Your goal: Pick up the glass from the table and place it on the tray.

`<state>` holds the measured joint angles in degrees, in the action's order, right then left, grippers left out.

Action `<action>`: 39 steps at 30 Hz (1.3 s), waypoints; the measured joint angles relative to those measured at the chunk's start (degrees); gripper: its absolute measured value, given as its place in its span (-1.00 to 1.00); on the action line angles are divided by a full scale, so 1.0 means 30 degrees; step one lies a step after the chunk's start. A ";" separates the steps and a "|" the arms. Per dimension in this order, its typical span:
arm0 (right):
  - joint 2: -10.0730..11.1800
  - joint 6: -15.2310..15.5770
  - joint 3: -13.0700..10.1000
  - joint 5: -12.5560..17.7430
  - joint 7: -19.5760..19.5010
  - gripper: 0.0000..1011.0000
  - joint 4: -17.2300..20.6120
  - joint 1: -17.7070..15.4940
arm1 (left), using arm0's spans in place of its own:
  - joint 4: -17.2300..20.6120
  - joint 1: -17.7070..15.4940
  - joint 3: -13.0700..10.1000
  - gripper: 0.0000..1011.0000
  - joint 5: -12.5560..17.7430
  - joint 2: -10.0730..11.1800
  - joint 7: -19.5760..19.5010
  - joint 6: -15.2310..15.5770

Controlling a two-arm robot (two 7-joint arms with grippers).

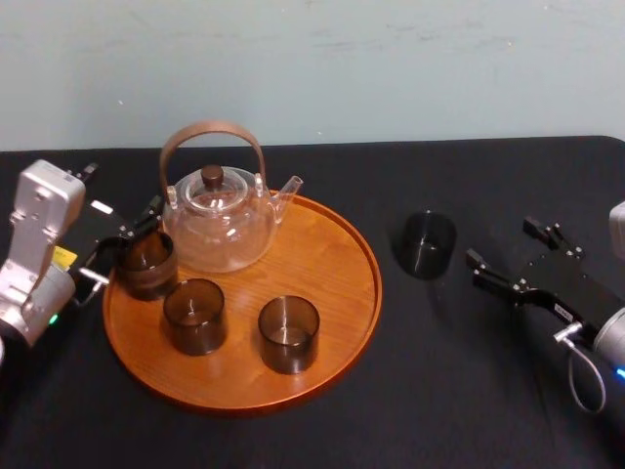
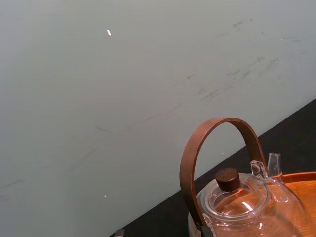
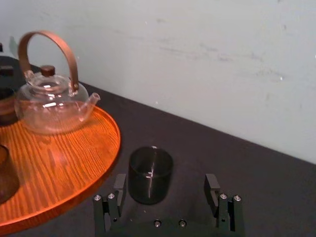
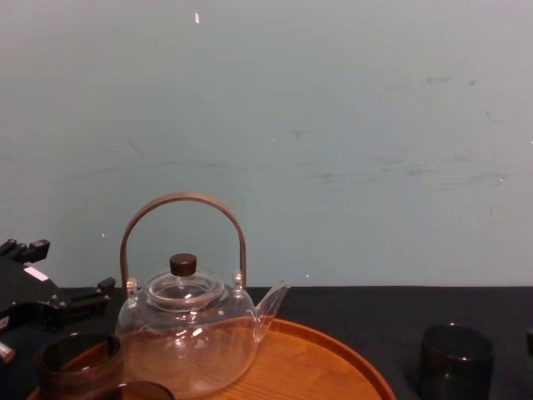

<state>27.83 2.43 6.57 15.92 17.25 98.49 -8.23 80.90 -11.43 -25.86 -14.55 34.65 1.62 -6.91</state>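
Note:
My right gripper is going to grab the dark smoky glass by its round side (image 4: 455,375) next, so that it can put the glass on the wooden tray (image 4: 321,365).
One dark smoky glass (image 1: 426,244) stands on the black table to the right of the round wooden tray (image 1: 337,293); it also appears as the glass (image 3: 150,173) and the glass (image 4: 456,360). My right gripper (image 1: 504,244) is open just right of it; in the right wrist view the gripper (image 3: 165,181) has the glass just ahead of its spread fingers, nearer one finger. My left gripper (image 1: 122,244) is open at the tray's left rim, beside another glass (image 1: 146,262) standing on the tray.
A clear glass teapot (image 1: 220,220) with an arched brown handle stands at the back of the tray. Two more dark glasses (image 1: 194,315) (image 1: 288,333) stand on the tray's front half. A pale wall runs behind the table.

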 joint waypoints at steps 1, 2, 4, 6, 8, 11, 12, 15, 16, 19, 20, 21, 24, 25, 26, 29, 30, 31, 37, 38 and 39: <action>-0.0064 0.0188 0.0046 -0.0045 0.0018 0.98 -0.0179 0.0139 | 0.0000 0.0000 0.0001 0.98 0.0001 0.0000 -0.0001 -0.0001; -0.0100 0.0289 0.0090 -0.0053 0.0038 0.98 -0.0276 0.0224 | 0.0000 0.0001 0.0001 0.98 0.0000 0.0000 0.0000 0.0000; -0.0162 0.0494 0.0195 -0.0055 0.0110 0.98 -0.0448 0.0392 | 0.0000 0.0000 0.0000 0.98 0.0000 0.0000 0.0000 0.0000; -0.0260 0.0839 0.0396 -0.0055 0.0262 0.98 -0.0766 0.0687 | 0.0000 0.0001 0.0001 0.98 0.0001 0.0000 -0.0001 0.0000; -0.0351 0.1243 0.0713 -0.0083 0.0457 0.98 -0.1186 0.1178 | 0.0000 0.0002 0.0001 0.98 0.0001 0.0000 -0.0001 0.0000; -0.0390 0.1501 0.0998 -0.0157 0.0604 0.98 -0.1523 0.1556 | -0.0001 0.0001 0.0000 0.98 0.0000 0.0000 -0.0001 0.0000; -0.0404 0.1576 0.1095 -0.0207 0.0635 0.98 -0.1626 0.1680 | -0.0001 0.0001 0.0000 0.98 0.0001 0.0000 -0.0001 0.0000; -0.0450 0.1833 0.1485 -0.0444 0.0739 0.98 -0.2005 0.2209 | 0.0000 0.0002 0.0001 0.98 0.0001 0.0000 -0.0001 0.0001; -0.0465 0.1894 0.1601 -0.0517 0.0767 0.98 -0.2122 0.2353 | 0.0000 0.0001 0.0001 0.98 0.0001 0.0000 -0.0001 -0.0001; -0.0586 0.2108 0.2085 -0.0859 0.0844 0.98 -0.2705 0.3016 | 0.0000 0.0001 0.0000 0.98 0.0001 0.0000 -0.0001 0.0000; -0.0620 0.2125 0.2162 -0.0922 0.0849 0.98 -0.2829 0.3146 | 0.0001 0.0001 0.0000 0.98 0.0000 0.0001 -0.0001 0.0000; -0.0667 0.2147 0.2241 -0.0993 0.0852 0.98 -0.2984 0.3291 | 0.0000 0.0001 0.0001 0.98 0.0001 0.0000 -0.0001 0.0001; -0.0848 0.2176 0.2492 -0.1207 0.0847 0.98 -0.3493 0.3769 | 0.0000 0.0001 0.0000 0.98 0.0001 0.0000 -0.0001 0.0000; -0.0900 0.2183 0.2550 -0.1257 0.0843 0.98 -0.3622 0.3889 | 0.0000 0.0001 0.0000 0.98 0.0001 0.0000 -0.0001 0.0000; -0.1002 0.2199 0.2644 -0.1340 0.0833 0.98 -0.3861 0.4106 | 0.0000 0.0002 0.0000 0.98 0.0001 0.0000 -0.0001 0.0000; -0.1165 0.2245 0.2789 -0.1488 0.0819 0.98 -0.4233 0.4488 | 0.0000 0.0002 0.0001 0.98 0.0001 0.0000 -0.0001 0.0000; -0.1200 0.2258 0.2822 -0.1526 0.0817 0.98 -0.4320 0.4565 | -0.0001 0.0000 0.0000 0.98 0.0001 0.0000 -0.0001 0.0000; -0.1233 0.2266 0.2854 -0.1565 0.0816 0.98 -0.4413 0.4650 | 0.0000 0.0001 0.0000 0.98 0.0000 0.0000 -0.0001 0.0000; -0.1491 0.2355 0.3064 -0.1798 0.0827 0.98 -0.5068 0.5250 | 0.0000 0.0001 0.0000 0.98 0.0001 0.0000 -0.0001 0.0000; -0.1558 0.2358 0.3099 -0.1822 0.0840 0.98 -0.5242 0.5382 | 0.0000 0.0001 0.0000 0.98 0.0001 0.0000 -0.0001 0.0000; -0.1594 0.2359 0.3121 -0.1832 0.0847 0.98 -0.5333 0.5447 | 0.0000 0.0000 0.0000 0.98 0.0001 0.0000 -0.0001 0.0000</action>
<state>23.05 9.51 15.94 10.42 19.79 82.49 8.11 80.90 -11.44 -25.86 -14.55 34.65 1.62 -6.91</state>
